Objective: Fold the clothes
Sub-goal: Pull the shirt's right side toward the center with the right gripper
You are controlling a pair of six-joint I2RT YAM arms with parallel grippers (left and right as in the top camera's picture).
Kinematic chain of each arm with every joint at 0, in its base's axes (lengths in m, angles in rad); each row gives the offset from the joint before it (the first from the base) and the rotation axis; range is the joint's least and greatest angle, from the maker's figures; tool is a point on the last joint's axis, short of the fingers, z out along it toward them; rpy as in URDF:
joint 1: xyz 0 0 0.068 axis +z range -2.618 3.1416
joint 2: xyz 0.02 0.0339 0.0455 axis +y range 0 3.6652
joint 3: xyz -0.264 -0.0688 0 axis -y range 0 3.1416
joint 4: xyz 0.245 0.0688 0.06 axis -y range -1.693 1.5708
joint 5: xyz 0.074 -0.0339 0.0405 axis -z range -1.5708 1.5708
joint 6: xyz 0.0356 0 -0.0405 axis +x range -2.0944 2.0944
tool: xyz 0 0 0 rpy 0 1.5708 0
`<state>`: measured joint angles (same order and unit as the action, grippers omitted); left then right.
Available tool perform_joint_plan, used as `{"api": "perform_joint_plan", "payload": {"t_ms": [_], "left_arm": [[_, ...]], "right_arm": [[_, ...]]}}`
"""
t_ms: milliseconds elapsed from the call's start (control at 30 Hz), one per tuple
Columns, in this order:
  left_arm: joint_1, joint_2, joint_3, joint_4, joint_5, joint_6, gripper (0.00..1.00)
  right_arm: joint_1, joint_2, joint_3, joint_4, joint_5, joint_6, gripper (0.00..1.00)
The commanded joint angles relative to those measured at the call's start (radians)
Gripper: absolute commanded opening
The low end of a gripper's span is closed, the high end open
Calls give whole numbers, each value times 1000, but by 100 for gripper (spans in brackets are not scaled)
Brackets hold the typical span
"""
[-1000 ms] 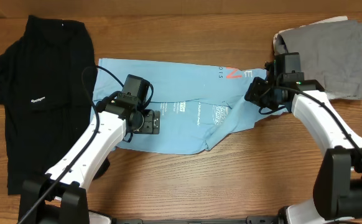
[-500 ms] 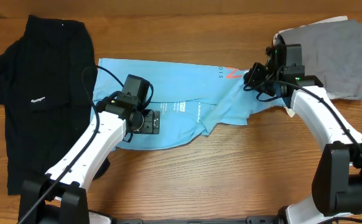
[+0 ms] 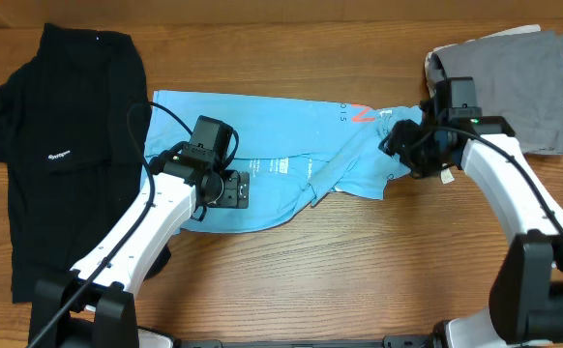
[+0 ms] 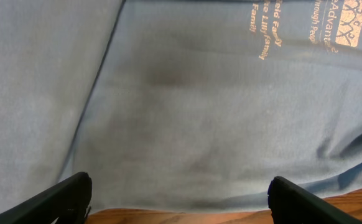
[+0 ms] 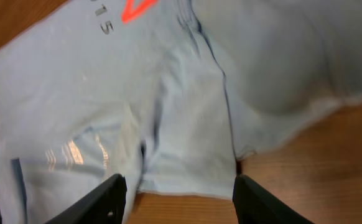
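The light blue T-shirt's near edge needs to be grabbed next at its rumpled end by my right gripper, so that I can stretch that side of the T-shirt and fold it over.
A light blue T-shirt (image 3: pixel 291 159) lies across the middle of the table, its right part folded over and rumpled. My left gripper (image 3: pixel 229 189) hovers low over the shirt's left half, open; in the left wrist view its fingers (image 4: pixel 56 200) straddle flat blue cloth (image 4: pixel 199 99) at the hem, holding nothing. My right gripper (image 3: pixel 400 151) stands open above the shirt's right edge; in the right wrist view the open gripper (image 5: pixel 180 200) frames the shirt's hem (image 5: pixel 181 168) without touching it. A black shirt (image 3: pixel 59 145) lies at the left. Grey pieces (image 3: pixel 518 82) are stacked at the back right.
Bare wooden table (image 3: pixel 359 271) runs along the front edge. The grey stack sits just behind my right arm (image 3: pixel 514 193). The black shirt's edge lies close to my left arm (image 3: pixel 136 242).
My right gripper was shut on the blue shirt's right edge, carried it up and leftward, then opened and let it drop. The left arm has not moved.
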<state>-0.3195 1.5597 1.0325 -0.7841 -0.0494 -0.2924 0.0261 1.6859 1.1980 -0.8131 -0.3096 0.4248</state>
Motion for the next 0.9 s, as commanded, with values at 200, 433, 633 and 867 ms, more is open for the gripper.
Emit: {"api": "perform_joint_plan", "payload": {"t_ms": [200,433,633,867], "left_arm": [[-6,-17,-5,7,-13,8,94],[-6,-17,-5,22,-13,8,95],[-6,-17,-5,24,-13,8,95],[-6,-17,-5,27,-13,8,95]], "right_arm": [[46,-55,-103,5,111,-125,48],[56,-53,-242,152,155,-195,38],[78,-51,-316,237,156,-204,37],[123,16,-346,298,152,-213,38]]}}
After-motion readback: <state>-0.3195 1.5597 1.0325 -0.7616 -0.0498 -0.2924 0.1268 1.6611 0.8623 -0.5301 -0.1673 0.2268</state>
